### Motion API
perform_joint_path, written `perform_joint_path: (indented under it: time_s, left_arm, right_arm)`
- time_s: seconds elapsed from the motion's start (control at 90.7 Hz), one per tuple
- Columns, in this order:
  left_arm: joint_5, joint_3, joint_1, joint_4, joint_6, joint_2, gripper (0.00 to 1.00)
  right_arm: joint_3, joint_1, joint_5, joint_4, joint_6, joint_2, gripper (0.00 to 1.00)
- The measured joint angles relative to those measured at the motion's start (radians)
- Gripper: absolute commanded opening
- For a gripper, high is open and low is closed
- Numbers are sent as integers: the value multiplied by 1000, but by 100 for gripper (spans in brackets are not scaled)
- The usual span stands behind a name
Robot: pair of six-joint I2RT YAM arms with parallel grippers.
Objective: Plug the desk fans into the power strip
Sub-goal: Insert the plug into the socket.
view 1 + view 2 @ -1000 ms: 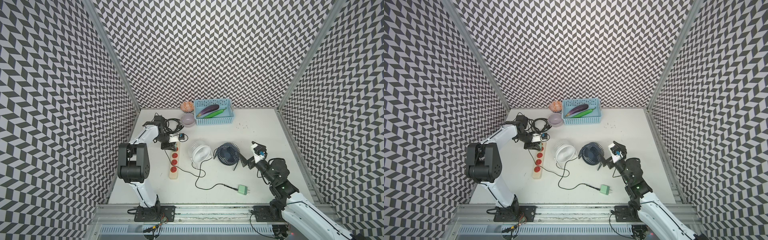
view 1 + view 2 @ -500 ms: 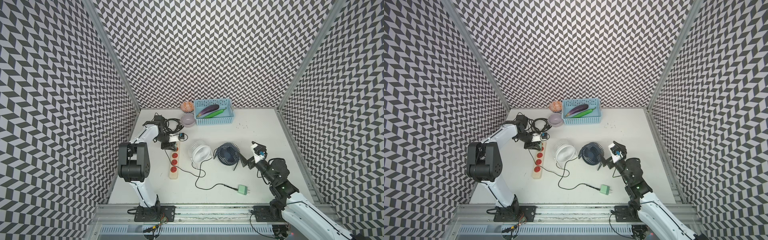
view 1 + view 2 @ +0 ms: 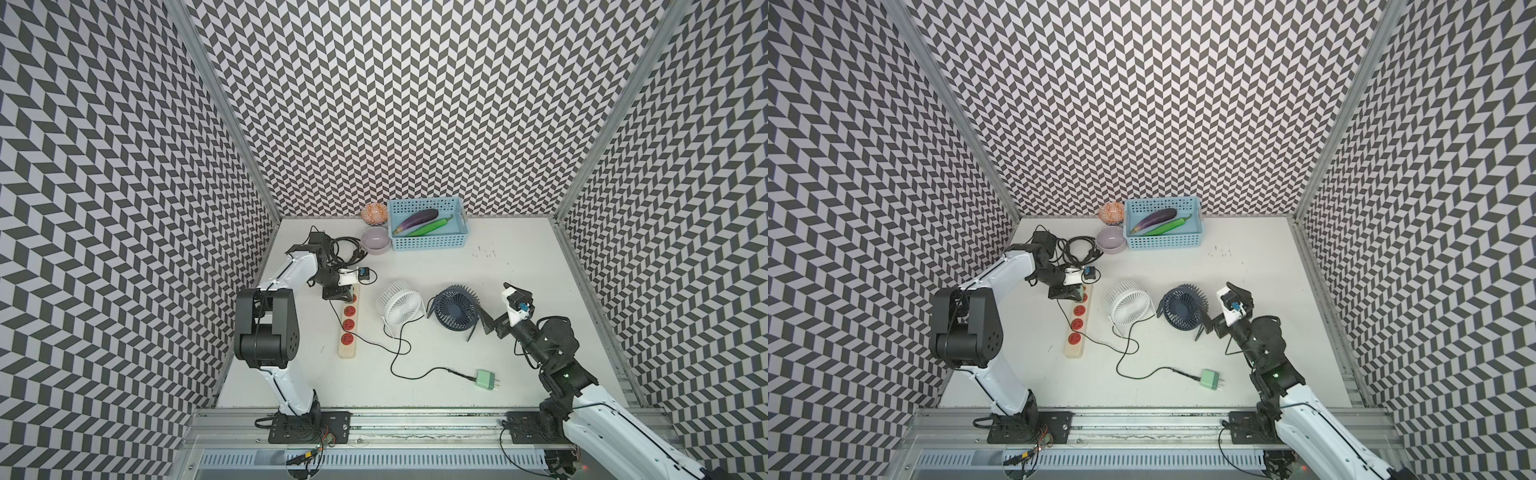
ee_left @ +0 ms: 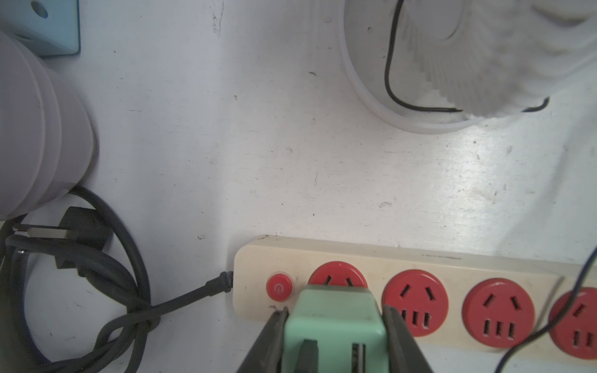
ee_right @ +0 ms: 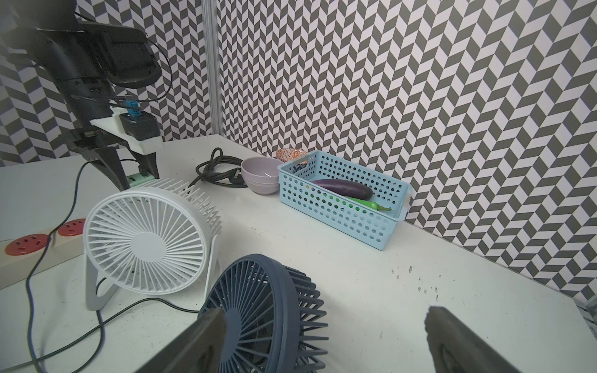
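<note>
I will let go of the mint-green plug with my left gripper, because the plug's lower edge (image 4: 339, 288) squarely meets the red socket beside the button.
The cream power strip (image 3: 348, 351) (image 4: 452, 258) lies lengthwise on the table's left side. My left gripper (image 3: 338, 295) (image 4: 334, 311) is shut on a mint-green plug (image 4: 334, 323), which covers most of the red socket beside the button. I cannot tell whether its prongs are in. A white desk fan (image 3: 401, 305) and a navy desk fan (image 3: 455, 307) stand mid-table. A second green plug (image 3: 485, 379) lies loose near the front. My right gripper (image 3: 496, 307) (image 5: 323, 315) hangs open just right of the navy fan, holding nothing.
At the back stand a blue basket (image 3: 461, 232) with an eggplant and a green pepper, a purple bowl (image 3: 376, 240) and a patterned bowl (image 3: 374, 212). The strip's coiled black cord (image 3: 347, 245) lies behind my left arm. Thin fan cords loop across the table's front.
</note>
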Motion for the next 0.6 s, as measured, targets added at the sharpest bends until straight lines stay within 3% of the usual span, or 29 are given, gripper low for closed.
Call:
perform_joint_path:
  time_s: [0.209,0.276,0.408,0.54,0.595]
  left_arm:
    - [-5,30,-5,-34,-1,8,43]
    - [-13,37,-7,-44,-3,10,60]
    - [-20,56,-11,-63,-7,10,70]
    - [-18,83,-11,-76,-8,-3,86]
    - [-13,93,-11,-85,-10,-20,99]
  right_arm:
    - [-2,0,0,0,0,-16,99]
    - [-2,0,0,-2,0,-16,99]
    - [-2,0,0,-8,0,-26,100]
    - [-3,0,0,-8,0,-34,100]
    - [-5,0,-1,-8,0,-34,100]
